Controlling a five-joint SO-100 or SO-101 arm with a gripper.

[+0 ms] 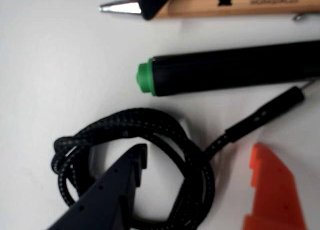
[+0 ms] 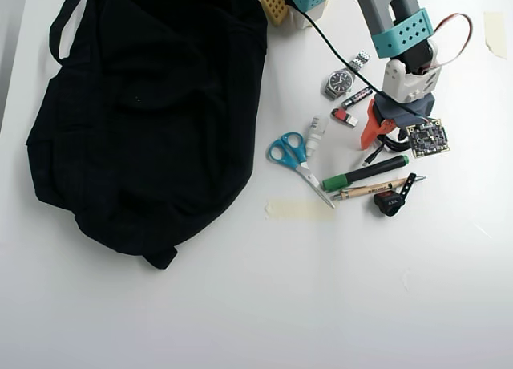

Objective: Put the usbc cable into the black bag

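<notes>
I should grab the usbc cable (image 1: pixel 192 155) with my gripper next, by its coiled part beside the cable's plug end (image 1: pixel 265 113). Then the cable can go into the black bag.
The usbc cable (image 1: pixel 192 155) is a black braided cord in a small loose coil on the white table, with its plug end (image 1: pixel 295 95) pointing up right. In the overhead view the cable (image 2: pixel 386 151) is mostly hidden under the gripper. My gripper (image 1: pixel 199 150) is open and low over the coil. The dark finger (image 1: pixel 125 175) sits inside the loop and the orange finger (image 1: pixel 272 185) is outside it to the right. In the overhead view the gripper (image 2: pixel 381 140) is right of centre. The black bag (image 2: pixel 144 112) lies floppy at the left, well apart from the gripper.
A black-and-green marker (image 1: pixel 235 72) and a wooden pen (image 1: pixel 240 2) lie just beyond the coil. The overhead view shows blue scissors (image 2: pixel 292 154), a watch (image 2: pixel 341 80), a small white tube (image 2: pixel 315 134), a red-and-black stick (image 2: pixel 345 116), a small black item (image 2: pixel 390 202) and a strip of tape (image 2: pixel 296 210).
</notes>
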